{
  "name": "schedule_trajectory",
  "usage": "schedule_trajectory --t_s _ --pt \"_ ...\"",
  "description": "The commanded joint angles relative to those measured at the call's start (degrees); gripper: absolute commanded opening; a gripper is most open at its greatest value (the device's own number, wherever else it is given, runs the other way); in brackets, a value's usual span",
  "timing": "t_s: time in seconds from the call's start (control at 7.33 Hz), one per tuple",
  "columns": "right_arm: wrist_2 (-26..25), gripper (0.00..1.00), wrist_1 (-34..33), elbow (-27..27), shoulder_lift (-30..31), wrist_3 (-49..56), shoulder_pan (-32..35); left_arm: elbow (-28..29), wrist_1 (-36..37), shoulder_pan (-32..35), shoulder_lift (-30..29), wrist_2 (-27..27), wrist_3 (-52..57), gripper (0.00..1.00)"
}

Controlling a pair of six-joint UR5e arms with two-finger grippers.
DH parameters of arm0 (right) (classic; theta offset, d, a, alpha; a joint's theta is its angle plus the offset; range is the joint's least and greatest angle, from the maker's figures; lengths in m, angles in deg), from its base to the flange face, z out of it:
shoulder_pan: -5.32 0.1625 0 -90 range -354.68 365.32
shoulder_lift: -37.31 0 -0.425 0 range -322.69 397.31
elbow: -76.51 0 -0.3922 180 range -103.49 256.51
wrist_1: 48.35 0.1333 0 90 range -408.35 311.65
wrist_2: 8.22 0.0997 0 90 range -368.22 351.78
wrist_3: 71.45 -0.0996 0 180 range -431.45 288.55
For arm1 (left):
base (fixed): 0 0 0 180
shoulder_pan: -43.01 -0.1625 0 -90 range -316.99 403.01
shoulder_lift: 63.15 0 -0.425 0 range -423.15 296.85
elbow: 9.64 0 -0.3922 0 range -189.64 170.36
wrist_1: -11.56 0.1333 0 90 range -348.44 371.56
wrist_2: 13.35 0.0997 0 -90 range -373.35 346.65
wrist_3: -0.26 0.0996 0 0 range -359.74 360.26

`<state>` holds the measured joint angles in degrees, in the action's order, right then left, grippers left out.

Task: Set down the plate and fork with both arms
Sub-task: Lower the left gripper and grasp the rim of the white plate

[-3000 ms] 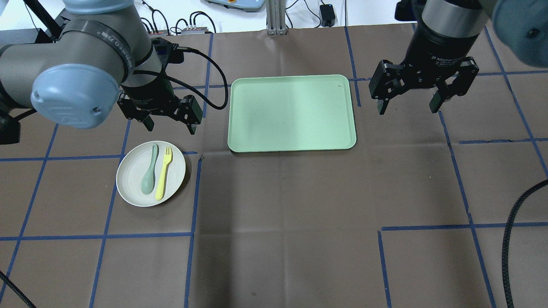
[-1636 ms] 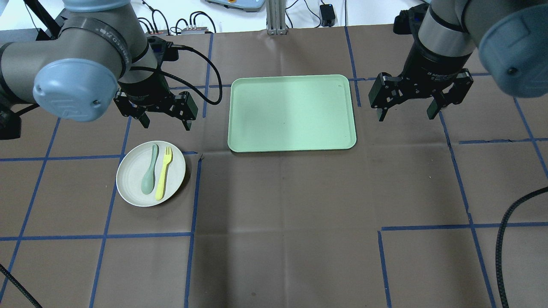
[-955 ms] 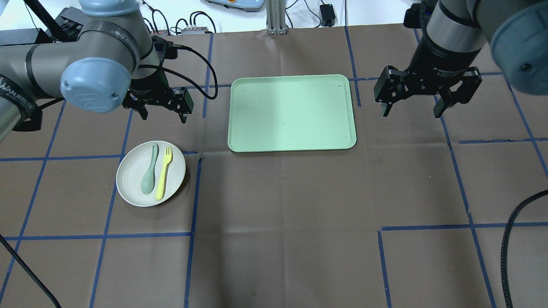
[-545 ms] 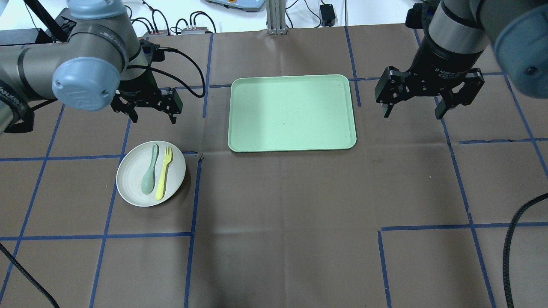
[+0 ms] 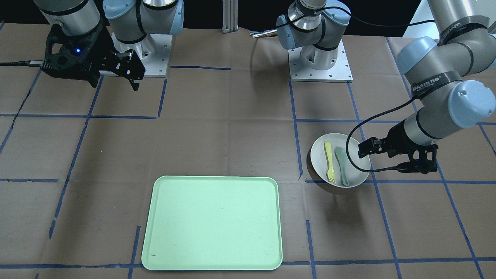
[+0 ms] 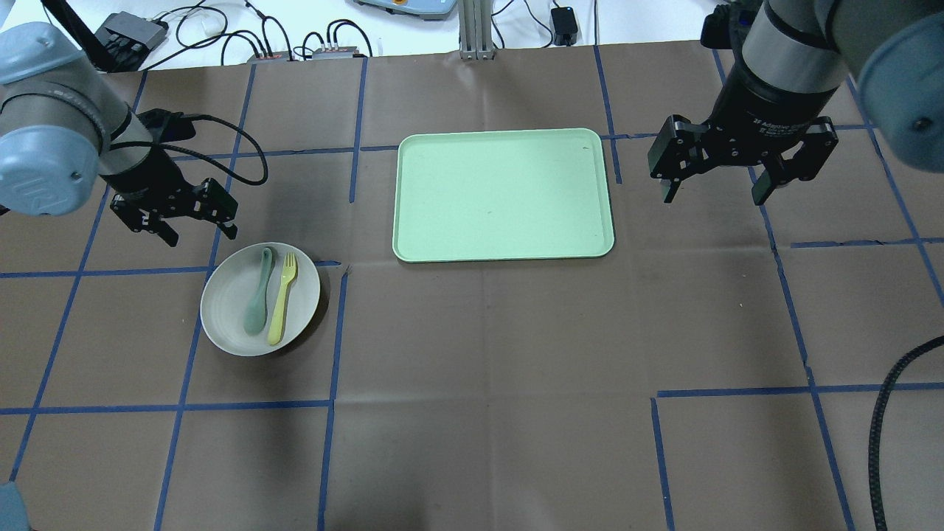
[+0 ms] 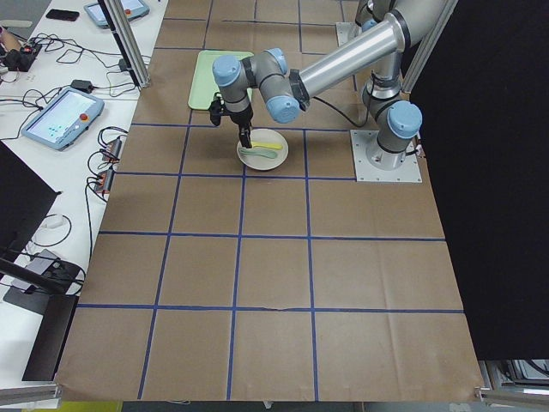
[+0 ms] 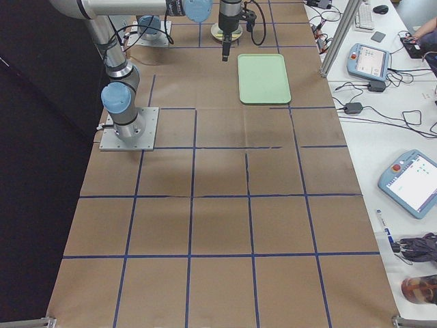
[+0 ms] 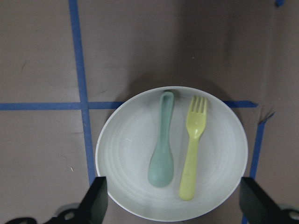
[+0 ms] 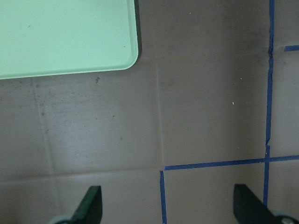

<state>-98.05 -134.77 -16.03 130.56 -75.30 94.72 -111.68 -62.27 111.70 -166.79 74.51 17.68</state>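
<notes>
The plate's round side spreads too wide for my fingers. My left gripper should grab the plate's thin rim (image 9: pixel 100 171) beside the spoon (image 9: pixel 162 144) next, to place the plate.
The off-white plate (image 6: pixel 225 302) sits on the brown table at the left, with the pale-yellow fork (image 6: pixel 282 299) lying in it beside a grey-green spoon (image 6: pixel 257 295). My left gripper (image 6: pixel 200 234) is open and empty, just beyond the plate's far-left rim and above it. In the left wrist view the plate (image 9: pixel 126 154), fork (image 9: pixel 192 149) and spoon (image 9: pixel 162 144) lie between the open fingers (image 9: pixel 98 205). My right gripper (image 6: pixel 713 198) is open and empty, to the right of the tray. In the front view the plate (image 5: pixel 318 159) lies beside the left gripper (image 5: pixel 393 161).
A mint-green rectangular tray (image 6: pixel 504 194) lies at the middle back of the table; its corner shows in the right wrist view (image 10: pixel 65 32). Blue tape lines cross the brown cover. A black cable (image 6: pixel 881 435) hangs at the right edge. Cables and boxes lie beyond the far edge.
My left gripper has swung left and nearer, from beyond the plate's right side to its far-left rim, and come lower. My right gripper has barely moved. Plate, fork and spoon are unmoved.
</notes>
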Motion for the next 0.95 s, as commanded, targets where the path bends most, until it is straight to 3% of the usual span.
schedule_trajectory --t_s 0.0,0.14,0.55,0.68,0.82 --pt "0.0 1.00 0.0 0.0 0.0 0.1 0.0 -6.7 10.4 -3.0 -1.1 -1.9 4.4 0.99" --pt "0.0 1.00 -0.1 0.0 0.0 0.2 0.0 -9.3 12.3 -4.5 -1.7 -2.0 4.7 0.99" --pt "-1.7 1.00 -0.1 0.0 -0.1 1.3 0.0 -9.7 12.6 -7.1 -3.5 -2.4 7.3 1.00" --pt "-2.2 1.00 -0.2 0.0 -0.1 1.9 -0.1 -9.9 12.6 -7.3 -4.9 -5.4 8.2 0.99" --pt "-2.2 1.00 -0.3 -0.3 0.0 1.7 0.0 -10.7 12.6 -7.2 -5.1 -5.8 8.0 0.94"
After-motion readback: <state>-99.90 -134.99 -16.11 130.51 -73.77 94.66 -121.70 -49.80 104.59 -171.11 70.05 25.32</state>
